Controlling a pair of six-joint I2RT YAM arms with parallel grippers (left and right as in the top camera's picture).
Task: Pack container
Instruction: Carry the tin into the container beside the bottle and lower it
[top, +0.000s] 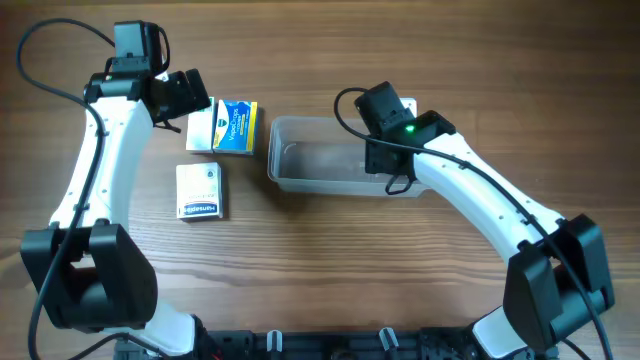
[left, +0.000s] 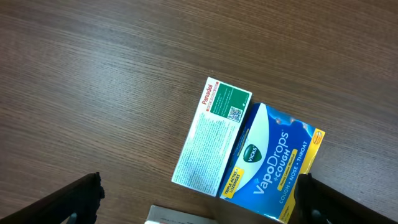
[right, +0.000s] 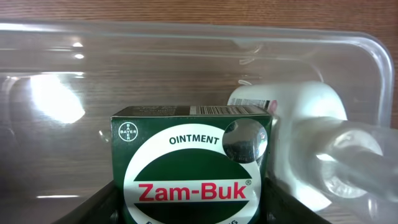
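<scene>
My right gripper opens next, since the Zam-Buk box (right: 193, 165) is inside the tub, over the tub's empty bottom beside the bottle, so it would land there.
The container (top: 312, 155) is a clear rectangular tub at the table's middle; its wall also shows in the right wrist view (right: 155, 56). My right gripper (top: 384, 166) reaches into its right end, shut on a green Zam-Buk ointment box (right: 193, 165), with the jaws (right: 193, 208) on both its sides. A small white bottle with a clear cap (right: 305, 149) lies in the tub beside the box. My left gripper (top: 190, 95) is open and empty, its jaws (left: 202, 208) hovering over a white Panadol box (left: 208, 134) and a blue Vicks VapoDrops box (left: 270, 162).
The Panadol box (top: 203, 130) and the Vicks box (top: 236, 126) lie side by side left of the tub. Another white box (top: 200, 190) lies nearer the front; its edge shows in the left wrist view (left: 180, 216). The table is wood.
</scene>
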